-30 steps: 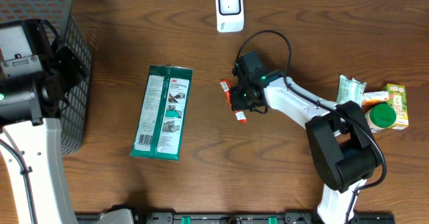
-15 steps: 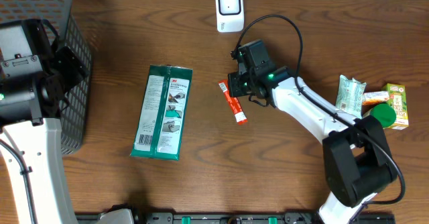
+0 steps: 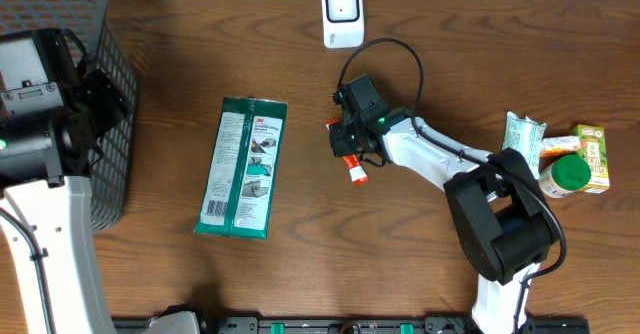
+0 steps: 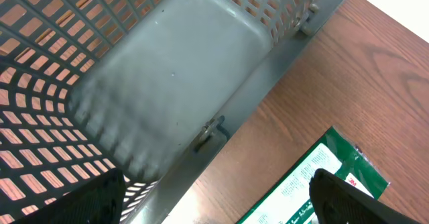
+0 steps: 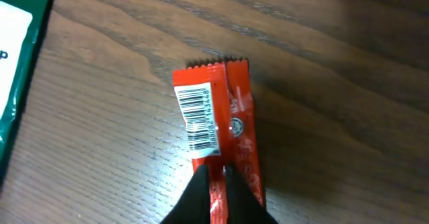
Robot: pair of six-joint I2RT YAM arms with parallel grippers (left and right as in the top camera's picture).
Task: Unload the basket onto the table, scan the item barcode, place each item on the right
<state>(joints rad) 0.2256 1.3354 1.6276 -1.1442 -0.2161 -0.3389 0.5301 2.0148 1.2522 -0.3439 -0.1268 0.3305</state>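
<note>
My right gripper should next grab the red snack packet's half away from the white barcode label (image 5: 200, 117), leaving the label exposed to scan.
A red snack packet (image 5: 214, 127) lies flat on the wood table with its white barcode label (image 5: 200, 117) facing up; its lower end (image 3: 357, 172) pokes out from under my right arm. My right gripper (image 5: 216, 172) hovers right over the packet's lower half, jaws almost together with only a sliver of red wrapper showing between them. From overhead the right gripper (image 3: 350, 142) covers most of the packet. The white scanner (image 3: 342, 14) stands at the table's back edge. My left gripper (image 4: 221, 207) is wide open and holds nothing, beside the basket.
A grey mesh basket (image 3: 115, 94) fills the far left, and its wall (image 4: 181, 70) sits close to the left wrist. A green wipes pack (image 3: 243, 167) lies left of centre. A green pouch (image 3: 522, 137), a juice box (image 3: 592, 157) and a green-lidded jar (image 3: 568, 174) crowd the right edge.
My right gripper swung from just right of the packet to directly over it, moving left and slightly toward the front. The packet and the left arm stayed put.
</note>
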